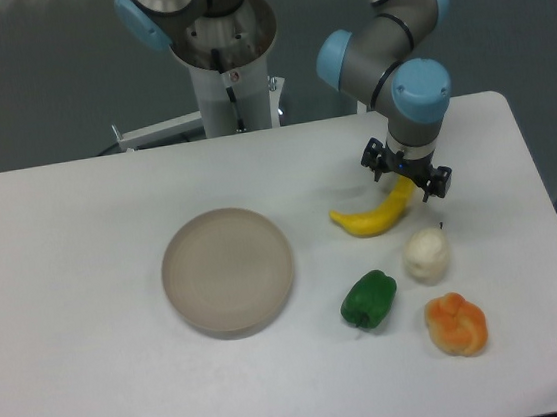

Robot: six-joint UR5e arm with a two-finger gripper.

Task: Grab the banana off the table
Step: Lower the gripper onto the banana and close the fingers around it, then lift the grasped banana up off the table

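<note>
My gripper grabs the yellow banana by its end [404, 186] next, to pick it up from the white table.
The yellow banana [372, 217] lies on the white table [87, 291], right of centre, its upper right end pointing up toward the arm. My gripper [406, 175] hangs straight down over that end. Its two black fingers [374, 158] stand either side of the banana's tip with a gap still visible, so the jaws are open around it. The tip itself is partly hidden by the gripper body. The rest of the banana rests flat on the table.
A round beige plate [227, 271] sits left of the banana. A whitish round item [427, 255], a green pepper [369, 299] and a lumpy orange item [456, 324] lie close below the banana. The robot's base [227, 63] stands at the back.
</note>
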